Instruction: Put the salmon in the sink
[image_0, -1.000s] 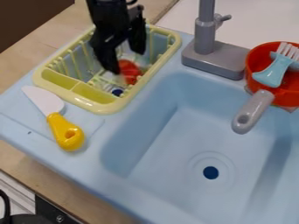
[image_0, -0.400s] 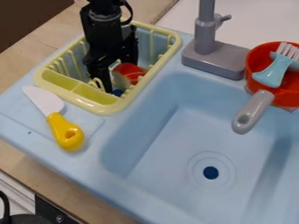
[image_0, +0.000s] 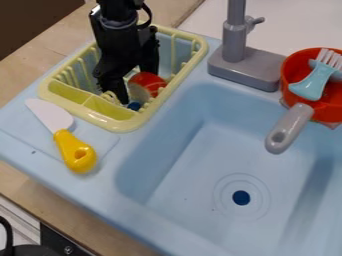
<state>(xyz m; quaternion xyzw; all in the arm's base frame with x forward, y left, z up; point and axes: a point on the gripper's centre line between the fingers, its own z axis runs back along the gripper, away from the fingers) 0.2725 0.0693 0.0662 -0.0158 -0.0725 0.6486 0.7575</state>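
My gripper is going to grab the red-orange salmon (image_0: 148, 81) by its body next, to put it in the sink.
The black gripper (image_0: 138, 87) hangs down inside the yellow dish rack at the upper left, its two fingers spread apart. Between and just behind the fingers lies the red-orange salmon (image_0: 148, 81), partly covered by the near finger; whether they touch it I cannot tell. To the right and below the rack is the light blue sink (image_0: 194, 170), with a dark drain hole near its middle.
The yellow rack (image_0: 112, 123) has raised walls and dividers around the gripper. A toy knife (image_0: 75, 151) lies left of the sink. A grey faucet (image_0: 244, 65) stands behind it, and a red pan (image_0: 326, 102) with a light blue fork sits at the right.
The gripper has come down into the rack from higher up, over the salmon. Since the middle frame it has shifted only slightly.
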